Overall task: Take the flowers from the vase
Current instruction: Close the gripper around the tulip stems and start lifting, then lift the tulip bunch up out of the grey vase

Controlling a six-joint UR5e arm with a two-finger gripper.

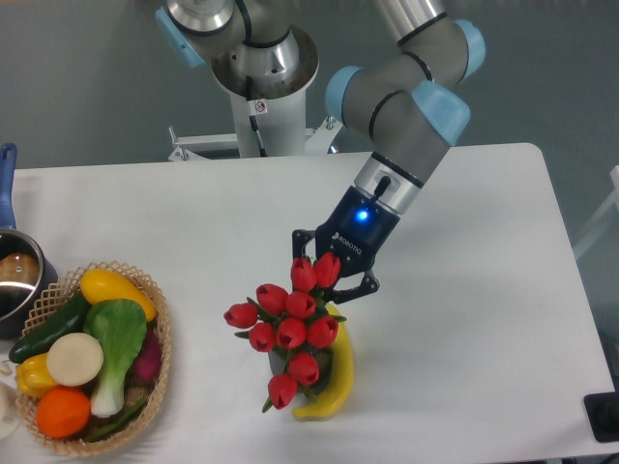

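Observation:
Next, my gripper grips the flowers' stems below the red buds to lift the flowers out of the vase.
The flowers, a bunch of red tulip buds with green leaves, stand in the vase. Only a dark sliver of the vase shows under the buds. My gripper hangs over the far right side of the bunch. Its jaws are at the two topmost buds. The fingertips are hidden behind those buds, so I cannot tell whether they touch them or hold the stems.
A yellow banana lies against the vase's right side. A wicker basket of vegetables and fruit stands at the front left. A metal pot with a blue handle is at the left edge. The table's front edge is close below the vase.

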